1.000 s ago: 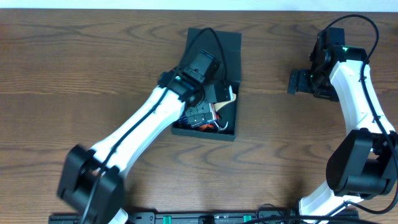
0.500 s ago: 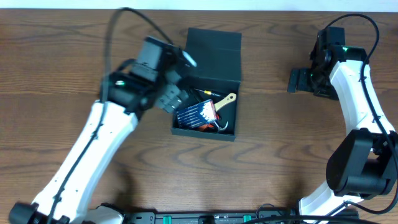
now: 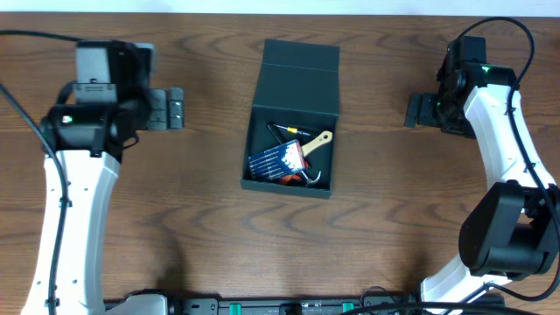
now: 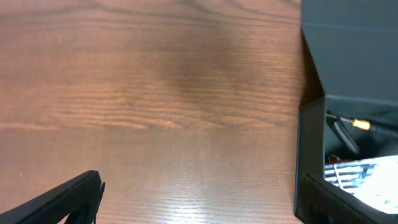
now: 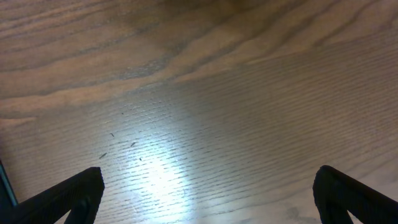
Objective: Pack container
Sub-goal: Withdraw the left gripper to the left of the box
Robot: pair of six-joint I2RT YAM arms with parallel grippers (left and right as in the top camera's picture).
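The right gripper should close empty next and then put its closed fingertips against the open flap lid (image 3: 297,83), at the lid's side edge facing that gripper. This contact is for swinging the lid shut over the container.
The dark square container (image 3: 325,191) sits at the table's middle with its flap lid (image 3: 297,83) open toward the back. Inside lie a blue case of screwdrivers (image 3: 276,161), a wooden-handled tool (image 3: 317,142) and other small items. Its left wall and lid also show in the left wrist view (image 4: 309,149). My left gripper (image 3: 175,108) is open and empty over bare wood, well left of the container. My right gripper (image 3: 415,114) is open and empty over bare wood, well right of it.
The wooden table (image 3: 394,219) has its far edge along the top of the overhead view. A black rail (image 3: 289,305) runs along the front edge between the arm bases.
My left arm has pulled out of the container and swung far to the left, leaving the contents uncovered. The right arm has not moved.
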